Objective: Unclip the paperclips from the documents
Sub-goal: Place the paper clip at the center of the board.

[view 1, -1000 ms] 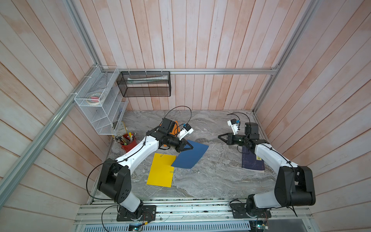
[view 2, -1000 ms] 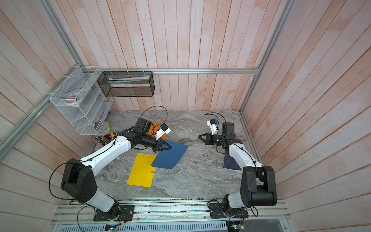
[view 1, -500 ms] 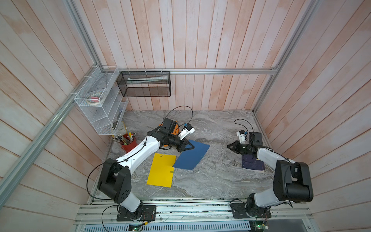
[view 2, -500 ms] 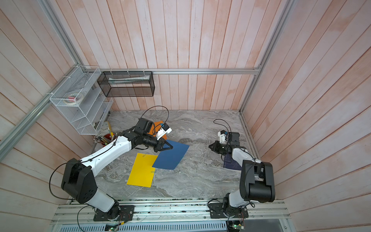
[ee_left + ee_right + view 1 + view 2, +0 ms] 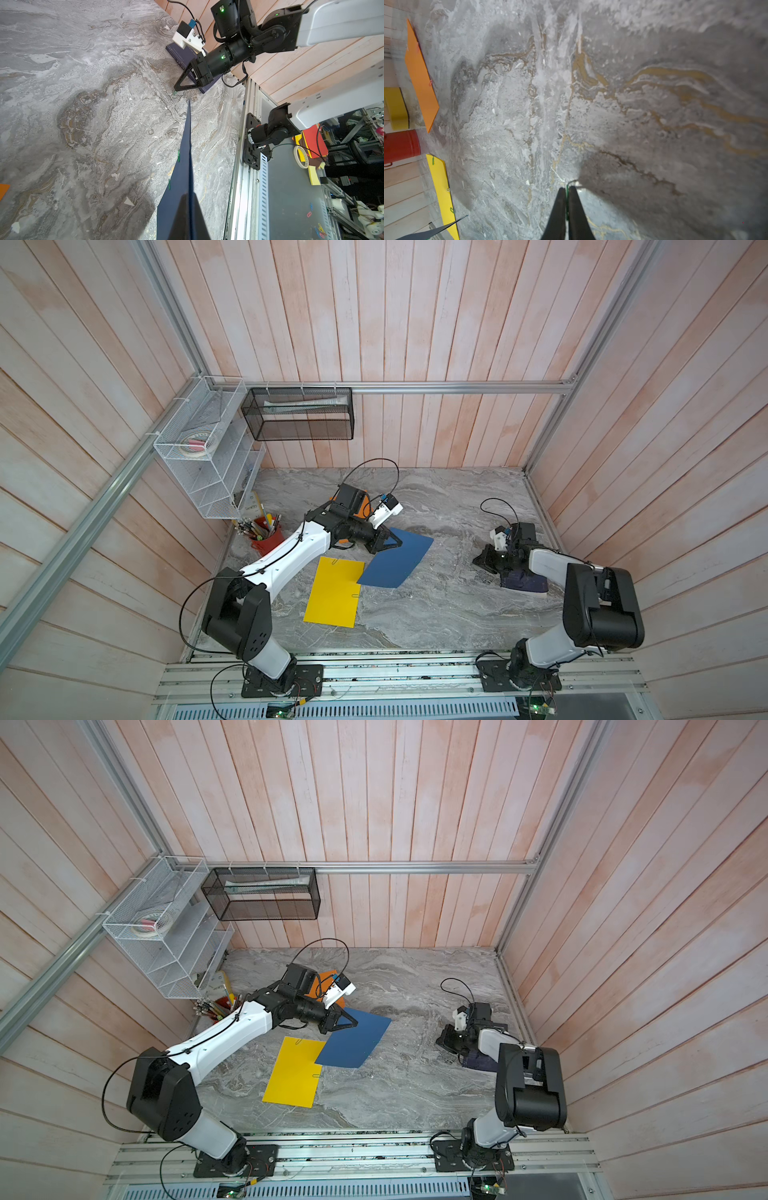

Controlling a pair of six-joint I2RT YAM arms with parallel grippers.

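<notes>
The green paperclip in my fingers meets its shadow on the gray tabletop and would rest there, so my right gripper needs to open its fingers.
My left gripper [image 5: 392,540] is shut on a corner of the dark blue document [image 5: 395,562], holding that corner up off the table. Two green paperclips [image 5: 178,154] sit on the sheet's edge. The yellow document [image 5: 334,593] lies flat in front of it, with paperclips [image 5: 355,595] on its edges. The orange document [image 5: 328,975] shows partly behind my left arm. My right gripper [image 5: 478,562] is low over the table at the right. It is shut on a green paperclip [image 5: 567,195], a wire loop sticking out past the fingertips [image 5: 562,193].
A navy book [image 5: 523,583] lies under my right arm near the right wall. A red pen cup [image 5: 266,537] stands at the left wall under a white wire rack [image 5: 208,456]. A black mesh basket [image 5: 299,414] hangs on the back wall.
My right arm has pulled back to the right and come down to the table beside the navy book. My left gripper has shifted the blue sheet slightly to the right.
</notes>
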